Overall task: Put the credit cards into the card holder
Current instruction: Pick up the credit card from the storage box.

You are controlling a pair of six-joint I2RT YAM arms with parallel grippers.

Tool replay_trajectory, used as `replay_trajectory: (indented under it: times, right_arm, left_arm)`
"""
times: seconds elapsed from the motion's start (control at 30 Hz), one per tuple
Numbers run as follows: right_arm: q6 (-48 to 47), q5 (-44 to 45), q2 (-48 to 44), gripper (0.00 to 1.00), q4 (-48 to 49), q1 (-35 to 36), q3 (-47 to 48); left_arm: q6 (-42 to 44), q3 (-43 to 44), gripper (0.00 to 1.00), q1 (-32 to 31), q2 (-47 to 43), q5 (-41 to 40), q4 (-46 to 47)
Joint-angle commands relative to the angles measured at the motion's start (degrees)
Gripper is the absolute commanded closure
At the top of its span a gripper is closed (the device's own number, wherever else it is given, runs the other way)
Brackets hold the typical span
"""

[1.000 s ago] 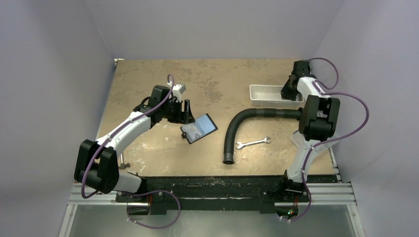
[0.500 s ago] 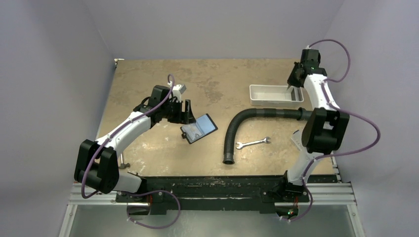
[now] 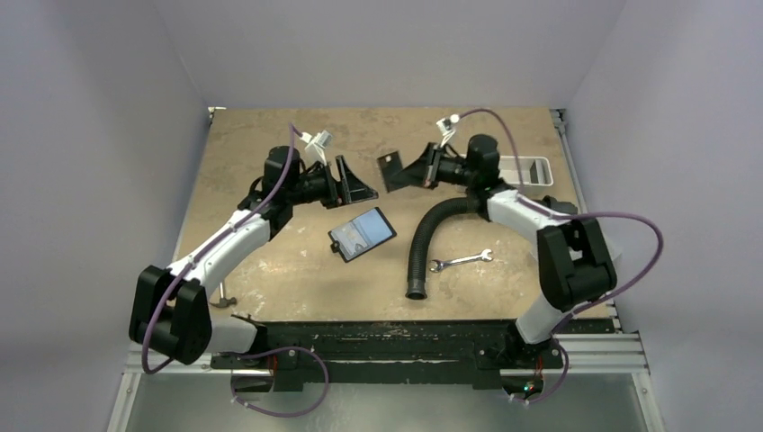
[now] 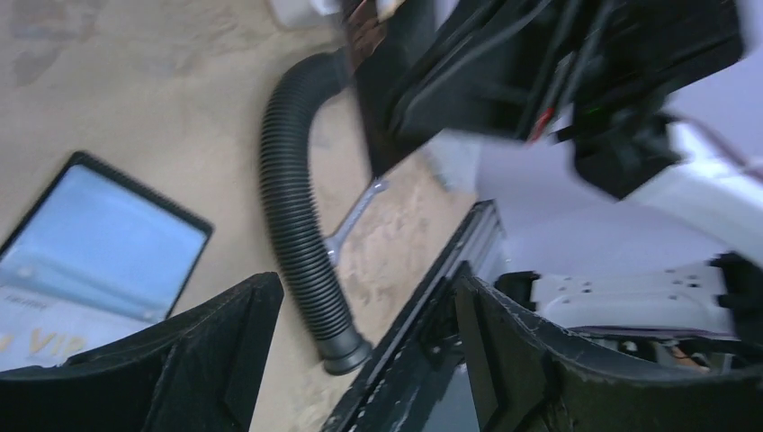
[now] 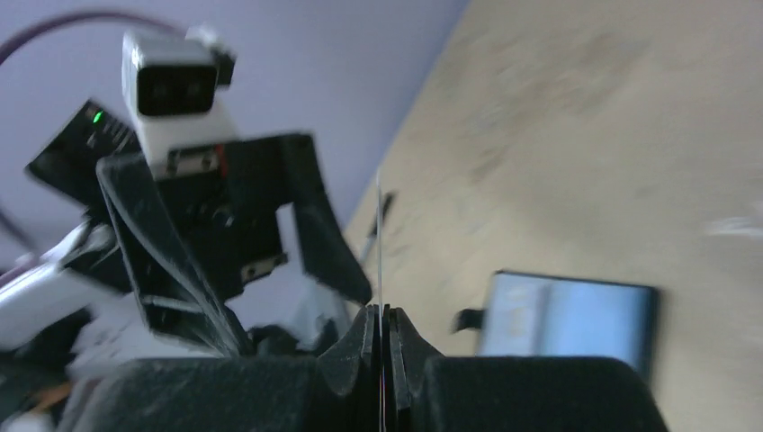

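The black VIP credit card needs its opposite edge free to go into the card holder (image 3: 362,234), so my left gripper will next grab the card by its exposed edge (image 3: 384,171).
The card holder (image 3: 362,234) lies open and flat on the table, black-edged with a bluish-grey inside; it also shows in the left wrist view (image 4: 90,247) and the right wrist view (image 5: 569,319). My right gripper (image 3: 409,173) is shut on a thin dark credit card (image 3: 389,171), held in the air above the table's middle. The right wrist view shows that card edge-on (image 5: 379,234) between the closed jaws (image 5: 381,310). My left gripper (image 3: 354,186) is open and empty (image 4: 360,297), raised above the holder and facing the card.
A black corrugated hose (image 3: 430,234) curves across the middle right, with a silver wrench (image 3: 461,261) beside it. A white tray (image 3: 531,169) stands at the back right, partly behind my right arm. Grey walls close in the table.
My right arm has swung from the white tray at the far right to the table's middle, carrying the card. My left gripper has lifted off beside the holder and turned toward it.
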Motion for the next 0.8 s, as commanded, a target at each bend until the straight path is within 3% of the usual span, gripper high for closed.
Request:
replay_trajectory:
  times: [0.0,0.13,0.27,0.67,0.77]
  right_arm:
    - [33.7,-12.5,2.2,1.0,51.5,5.0,-5.8]
    - [57.7,-11.1,11.0,1.0,82.8,6.9,-7.6]
    - [55.9,-8.7,11.6,1.0,81.3,8.0,-10.7]
    - [57.4,-6.8,11.9,1.0,80.5,9.5,-10.3]
    - [56.7,-6.3,11.8,1.0,79.6,10.2,-10.2]
  left_arm:
    - [-16.8,-3.8,0.24,0.7,-6.9,3.0,20.9]
    - [-23.3,-7.6,0.25,0.8,-9.9,-1.3,27.5]
    - [-25.6,-10.2,0.29,0.8,-11.2,-5.0,30.0]
    - [-27.1,-10.2,0.35,-0.5,-7.4,-4.8,31.5]
    - [-27.5,-10.1,0.5,-1.3,-6.3,-4.5,32.9]
